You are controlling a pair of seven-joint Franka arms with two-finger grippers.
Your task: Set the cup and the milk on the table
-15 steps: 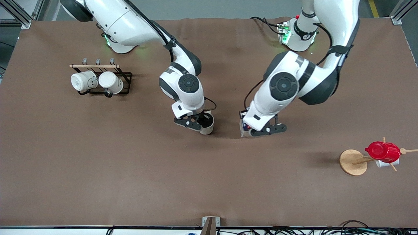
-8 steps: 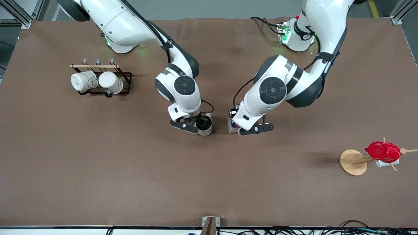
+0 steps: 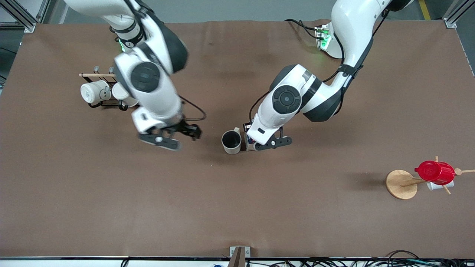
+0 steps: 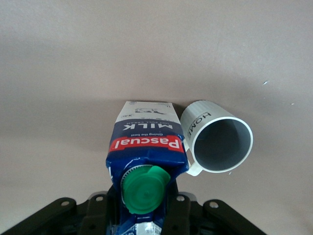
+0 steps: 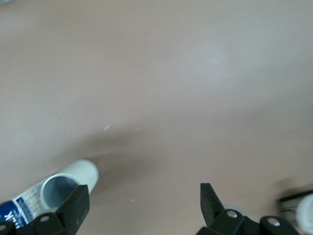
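The milk's (image 3: 247, 144) base is resting on the brown table beside the cup, so the milk would stand. My left gripper needs to open.
The cream cup (image 3: 231, 142) stands upright on the brown table (image 3: 237, 207), free of any gripper. It also shows in the left wrist view (image 4: 217, 142) and the right wrist view (image 5: 68, 183). My left gripper (image 3: 256, 142) is shut on the blue-topped milk (image 3: 247, 144), right beside the cup on the side toward the left arm's end. In the left wrist view the gripper (image 4: 142, 210) clamps the milk (image 4: 146, 147) below its green cap, and the cup's handle touches the carton. My right gripper (image 3: 191, 131) is open and empty over the table between cup and mug rack; its fingers (image 5: 78, 205) stand wide apart.
A black rack (image 3: 143, 92) with two white mugs stands toward the right arm's end. A round wooden disc stand (image 3: 400, 184) carrying a red cup (image 3: 434, 172) stands toward the left arm's end, nearer the camera.
My right gripper let go of the cup and pulled away toward the mug rack. My left gripper carried the milk toward the cup until it sits right beside it.
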